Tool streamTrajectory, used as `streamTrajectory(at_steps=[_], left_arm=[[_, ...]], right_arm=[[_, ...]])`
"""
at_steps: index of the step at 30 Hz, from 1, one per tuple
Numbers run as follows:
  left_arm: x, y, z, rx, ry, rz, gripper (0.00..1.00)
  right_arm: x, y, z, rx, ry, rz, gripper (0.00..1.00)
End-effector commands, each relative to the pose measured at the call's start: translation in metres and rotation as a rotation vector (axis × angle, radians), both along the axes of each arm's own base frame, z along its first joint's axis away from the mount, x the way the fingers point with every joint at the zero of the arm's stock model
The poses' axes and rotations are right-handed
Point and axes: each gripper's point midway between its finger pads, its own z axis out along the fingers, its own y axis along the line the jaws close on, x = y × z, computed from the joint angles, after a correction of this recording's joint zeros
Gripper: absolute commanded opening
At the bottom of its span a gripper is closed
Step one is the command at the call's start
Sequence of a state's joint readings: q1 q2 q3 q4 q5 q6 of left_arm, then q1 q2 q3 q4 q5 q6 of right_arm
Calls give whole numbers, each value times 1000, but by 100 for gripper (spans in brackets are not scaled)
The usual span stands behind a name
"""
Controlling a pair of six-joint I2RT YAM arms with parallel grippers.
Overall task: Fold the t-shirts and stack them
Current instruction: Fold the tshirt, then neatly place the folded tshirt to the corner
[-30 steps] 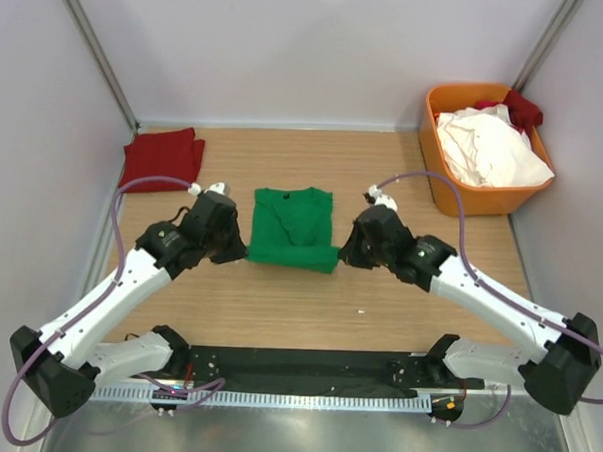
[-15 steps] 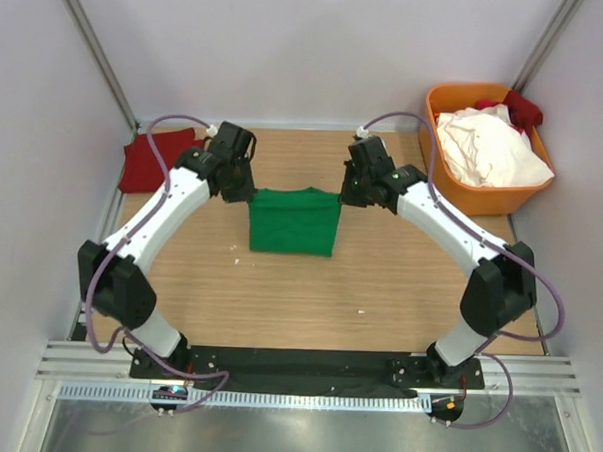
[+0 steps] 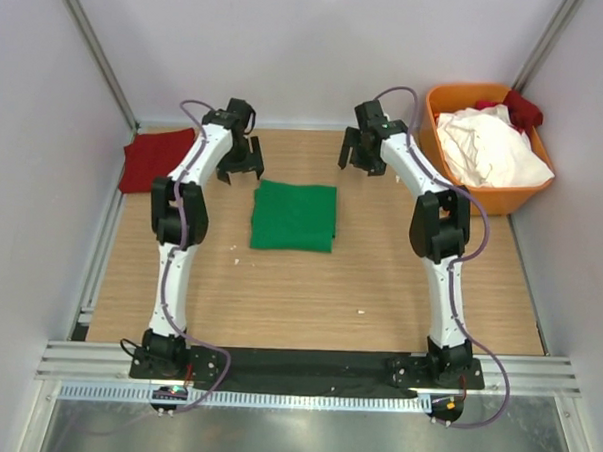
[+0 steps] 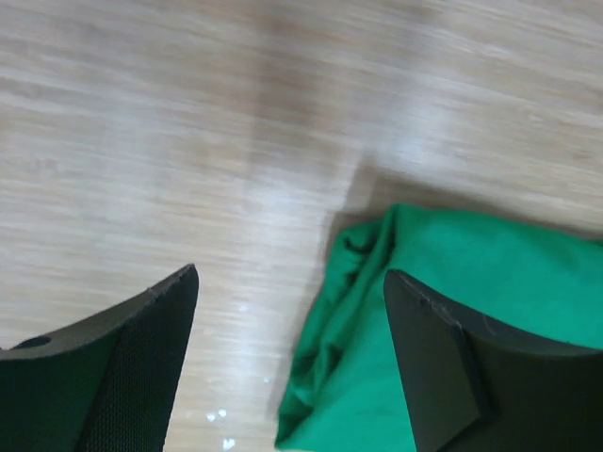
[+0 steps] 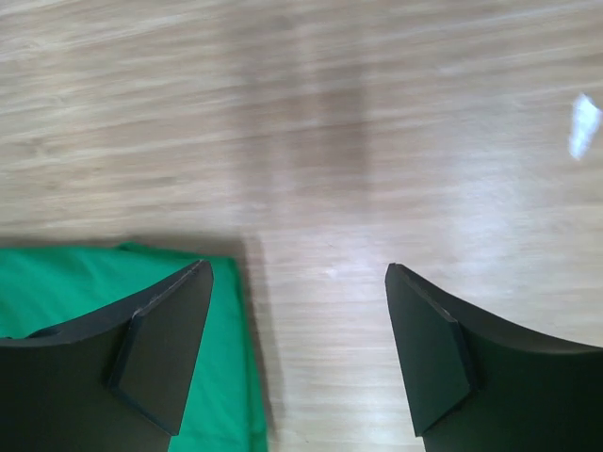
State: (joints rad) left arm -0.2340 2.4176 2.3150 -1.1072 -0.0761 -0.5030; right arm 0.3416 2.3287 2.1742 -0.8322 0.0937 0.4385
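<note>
The folded green t-shirt should next be pinched by my left gripper, with its layers together, by the bunched corner nearest the red t-shirt. It should stay folded so I can stack it.
A bright green t-shirt lies folded into a flat square on the middle of the wooden table. My left gripper hovers open just past its far left corner, clear of the cloth. My right gripper hovers open just past its far right corner. In the left wrist view the green t-shirt shows a bunched corner below the open left gripper. A flat edge of the green t-shirt sits under the open right gripper. A dark red t-shirt lies folded at the far left.
An orange bin stands at the far right corner, holding crumpled white t-shirts and a red one. Walls close the table at the back and both sides. Both arms stretch far out along either side of the green shirt.
Both grippers carried the shirt's near edge over to the far edge, folding it in half, then opened, let go and lifted slightly beyond it.
</note>
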Motion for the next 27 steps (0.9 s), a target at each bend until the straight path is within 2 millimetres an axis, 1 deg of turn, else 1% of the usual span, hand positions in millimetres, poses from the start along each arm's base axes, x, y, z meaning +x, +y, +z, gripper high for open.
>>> streamTrajectory(at_steps=[1,2,3,4,5,6,7,8,9,10,11,12,13,14,15,16,17,18,19,21,22,23,27], left_arm=[[-23,3,63,-31,-73,-43,81],[-31,6,65,-48,-93,-34,80],[-38,-3,69,-117,-104,-53,80],[-43,-1,68,-156,-111,-46,80],[-63,-2,60,-197,-99,-55,79],[-54,-7,61,-244,-168,-70,79],[-58,-10,57,-290,-173,-74,80],[-70,-10,40,-301,-142,-70,81],[-67,-11,36,-310,-152,-70,80],[-68,-11,29,-313,-134,-67,79],[-66,-19,28,-349,-122,-86,76],[-62,-23,16,-367,-104,-90,75],[-60,-26,12,-381,-101,-91,75],[-58,-29,8,-399,-100,-93,75],[-56,-30,4,-401,-102,-87,75],[-51,-31,-2,-407,-114,-91,75],[-51,-32,-7,-409,-109,-88,76],[-49,-30,-11,-402,-110,-75,76],[-47,-31,-20,-401,-103,-71,76],[-44,-33,-28,-413,-94,-63,75],[-43,-34,-32,-420,-90,-61,74],[-41,-35,-41,-425,-84,-58,69],[-41,-39,-63,-447,-55,-34,67]], right_arm=[[-17,-11,76,4,-122,0,81],[-28,-12,56,3,-90,9,81],[-36,-12,55,11,-86,14,81],[-46,-14,70,32,-110,15,81],[-52,-13,68,54,-117,18,81],[-77,-13,41,71,-44,34,81],[-89,-12,55,109,-74,37,81],[-95,-5,58,155,-100,54,81],[-119,-9,31,151,-38,60,81],[-130,-6,29,175,-33,70,81],[-137,-3,43,205,-78,82,81],[-155,-5,24,207,-35,86,81],[-162,-4,24,226,-34,86,81],[-166,-2,30,244,-58,95,81],[-179,-3,19,243,-30,98,81],[-184,-2,17,247,-25,103,81],[-187,-3,14,249,-23,105,81],[-195,-5,9,245,-13,108,81],[-199,-6,7,245,-6,111,81],[-206,-10,4,235,-2,120,81],[-208,-11,2,232,2,119,81],[-212,-13,-1,224,10,122,80],[-219,-15,-4,228,10,127,81]])
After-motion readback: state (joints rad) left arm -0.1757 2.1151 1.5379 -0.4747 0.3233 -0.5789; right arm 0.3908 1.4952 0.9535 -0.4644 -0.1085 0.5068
